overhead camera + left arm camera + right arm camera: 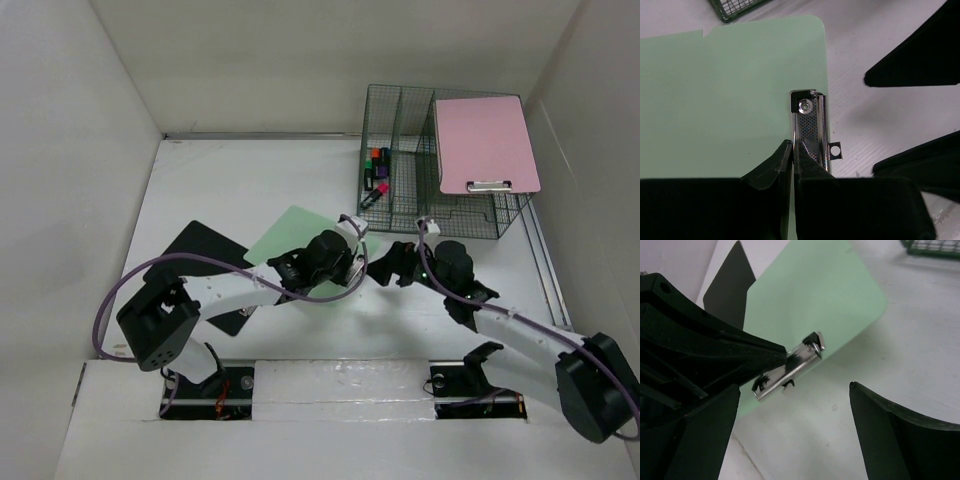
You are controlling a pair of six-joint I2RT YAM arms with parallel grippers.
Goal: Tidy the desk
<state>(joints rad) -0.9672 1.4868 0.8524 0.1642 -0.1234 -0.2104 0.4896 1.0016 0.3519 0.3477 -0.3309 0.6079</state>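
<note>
I will pick up the green clipboard next with my right gripper by its clip end, so the clipboard's board stays free to rest in the wire-mesh rack.
A pale green clipboard lies on the white desk in the middle. My left gripper is shut on its metal clip; the fingertips pinch the clip in the left wrist view. In the right wrist view the clip end looks raised off the desk while the green board slopes away. My right gripper is open and empty just right of the clip, and its fingers stand wide apart.
A green wire-mesh rack stands at the back right with a pink clipboard leaning in it and coloured markers in its left compartment. A black board lies under the left arm. White walls border the desk.
</note>
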